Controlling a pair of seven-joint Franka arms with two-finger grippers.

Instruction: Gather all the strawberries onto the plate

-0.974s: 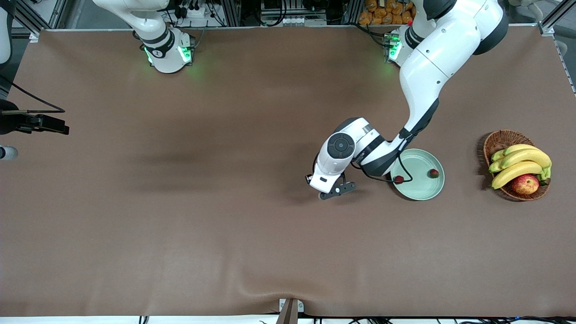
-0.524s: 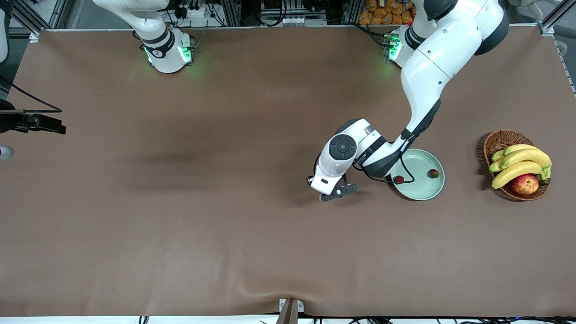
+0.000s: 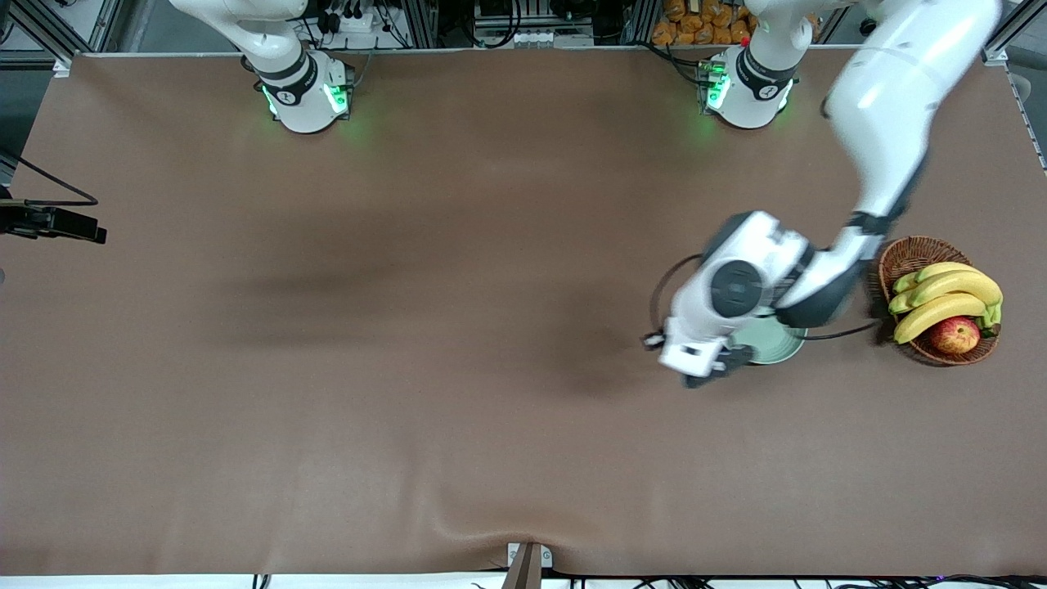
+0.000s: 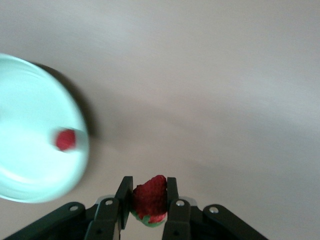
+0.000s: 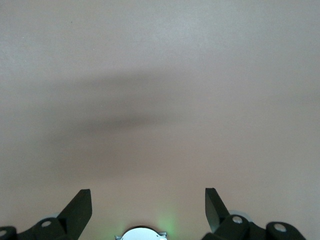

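The left gripper should keep holding the strawberry (image 4: 150,200) until it has moved about 12 cm across, over the plate, and about 4 cm down, because in the left wrist view the strawberry hangs short of the plate's rim (image 4: 88,147) and would miss the plate if let go now.
A red strawberry (image 4: 150,196) with a green cap sits pinched between the two fingers of my left gripper (image 4: 150,181), which is shut on it. That gripper (image 3: 713,366) hangs over the brown table just beside the rim of the pale mint-green plate (image 3: 787,350), on the side toward the right arm's end. In the left wrist view the plate (image 4: 30,170) holds another strawberry (image 4: 65,139) near its rim. The left arm covers most of the plate in the front view. My right gripper (image 5: 147,197) stands open over bare table, nothing between its fingers; that arm waits.
A brown wicker basket (image 3: 908,258) stands beside the plate toward the left arm's end of the table, holding bananas (image 3: 949,298) and a red-yellow apple (image 3: 954,334). A brown cloth (image 3: 409,368) covers the table.
The left gripper shut on a strawberry on the table, then swung with it toward the plate. The left arm now covers most of the plate. The right arm has moved a little to the left.
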